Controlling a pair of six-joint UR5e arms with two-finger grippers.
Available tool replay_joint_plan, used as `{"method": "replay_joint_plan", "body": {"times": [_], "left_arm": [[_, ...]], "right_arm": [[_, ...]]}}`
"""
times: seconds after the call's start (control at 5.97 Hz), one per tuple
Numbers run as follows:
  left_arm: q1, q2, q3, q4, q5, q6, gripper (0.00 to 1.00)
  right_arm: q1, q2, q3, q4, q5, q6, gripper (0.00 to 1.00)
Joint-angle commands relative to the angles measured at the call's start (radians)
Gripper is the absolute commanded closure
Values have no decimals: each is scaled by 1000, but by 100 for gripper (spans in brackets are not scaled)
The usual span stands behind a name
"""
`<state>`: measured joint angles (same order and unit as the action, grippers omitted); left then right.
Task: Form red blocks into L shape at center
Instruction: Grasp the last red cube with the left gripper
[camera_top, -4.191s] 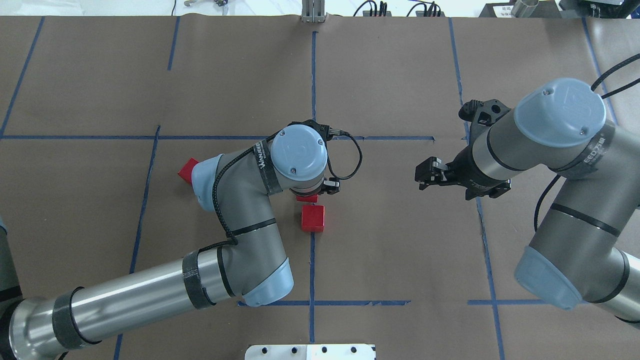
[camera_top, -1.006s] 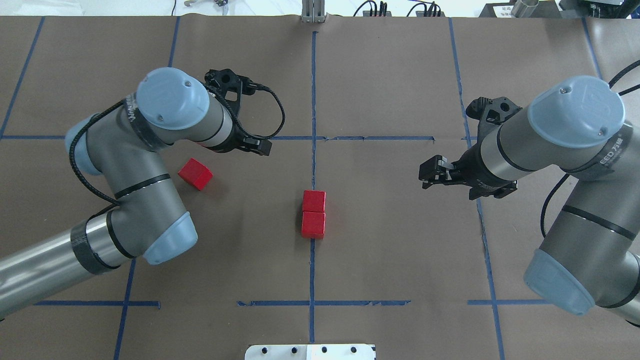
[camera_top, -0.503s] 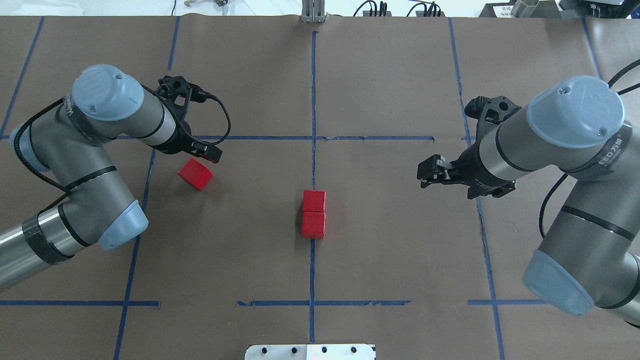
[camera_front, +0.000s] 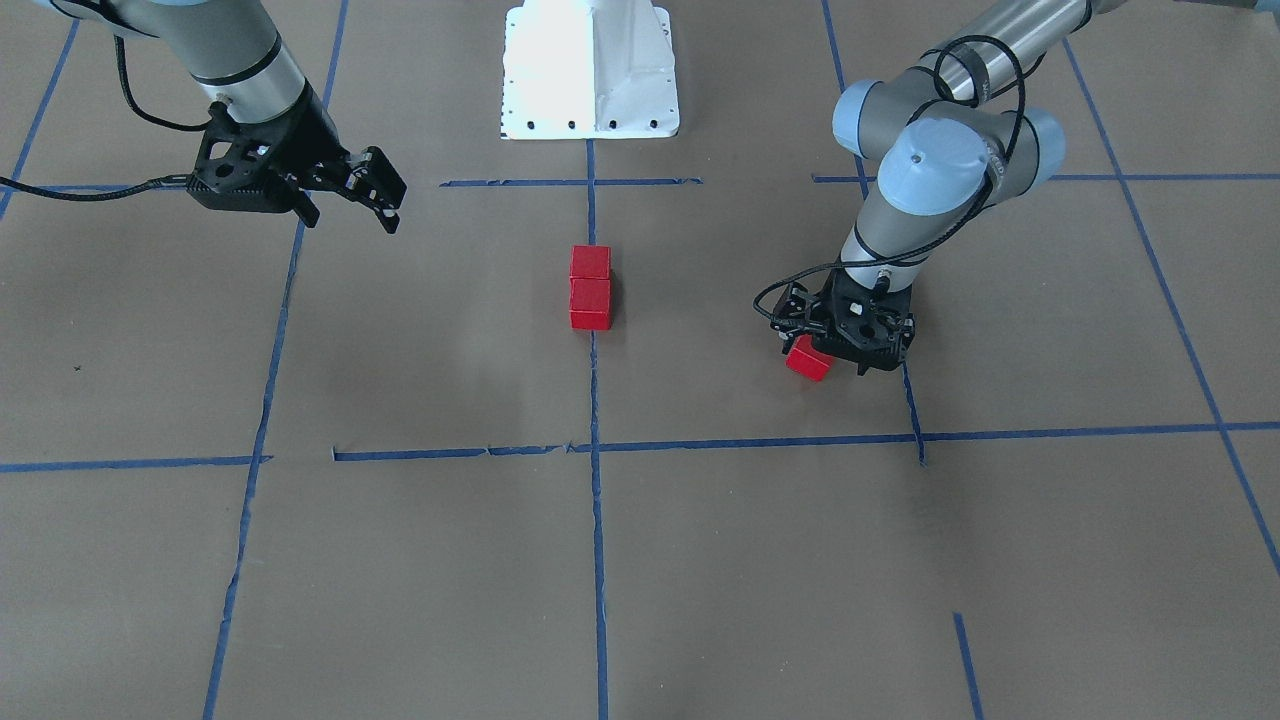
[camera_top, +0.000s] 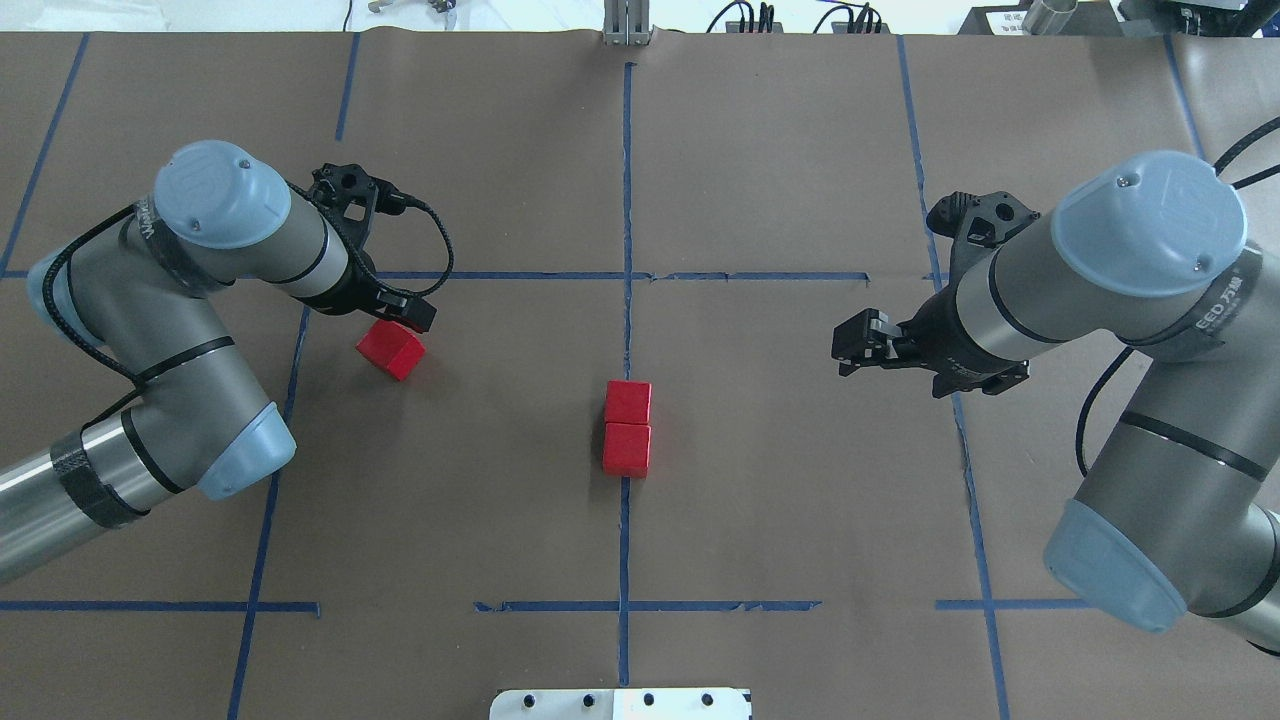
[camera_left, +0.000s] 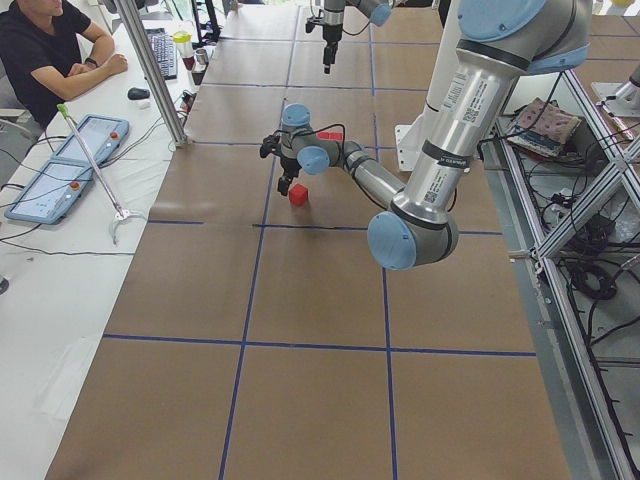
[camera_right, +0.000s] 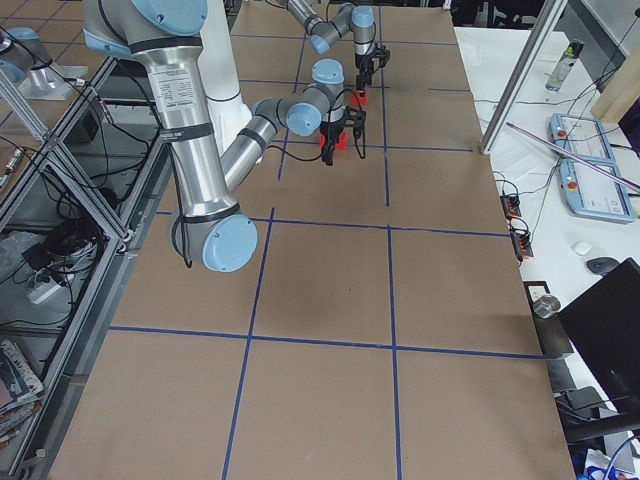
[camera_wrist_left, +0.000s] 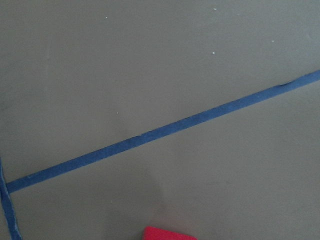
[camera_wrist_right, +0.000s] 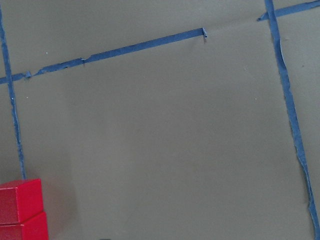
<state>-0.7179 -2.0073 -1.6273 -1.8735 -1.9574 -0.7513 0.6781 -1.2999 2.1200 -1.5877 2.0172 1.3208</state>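
Note:
My left gripper needs to go lower before it closes on the turned red block, because its fingers are above the block's front face (camera_front: 809, 364) (camera_wrist_left: 167, 234).
Two red blocks (camera_top: 627, 402) (camera_top: 626, 449) lie touching, one behind the other, on the blue tape line (camera_top: 627, 330) of the center (camera_top: 760, 440); the front-facing view shows them as well (camera_front: 590, 285). A third red block (camera_top: 390, 348) lies turned at an angle to the left. My left gripper (camera_top: 404, 316) hangs open low over that block's far edge (camera_front: 808, 361); only a strip of the block (camera_wrist_left: 167, 234) shows in the left wrist view. My right gripper (camera_top: 850, 348) hovers open and empty to the right of the pair, above the paper.
The robot's white base (camera_front: 590, 70) stands at the near table edge. Blue tape lines (camera_top: 760, 276) divide the brown paper into cells. A person (camera_left: 45, 55) sits at a side desk with tablets (camera_left: 60, 170), off the table.
My left arm has left the second block against the first at the center and swung left. Over the last half second its gripper has closed in on the loose block. The right arm has barely moved.

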Motion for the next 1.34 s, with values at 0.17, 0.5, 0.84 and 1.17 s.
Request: {"method": "replay_joint_plan", "body": {"times": [0.17,0.5,0.84,1.17], "left_arm": [[21,1,26,-3,-2,0,0],[37,2,26,-3,-2,10,31],[37,2,20,-1,-2,12,83],[37,-4,-57,25,5,-313,100]], "right_arm": [[0,1,6,0,2,0,0],[0,1,9,0,0,0,0],[0,1,14,0,2,0,0],[1,-1,32,-6,3,2,0]]}}
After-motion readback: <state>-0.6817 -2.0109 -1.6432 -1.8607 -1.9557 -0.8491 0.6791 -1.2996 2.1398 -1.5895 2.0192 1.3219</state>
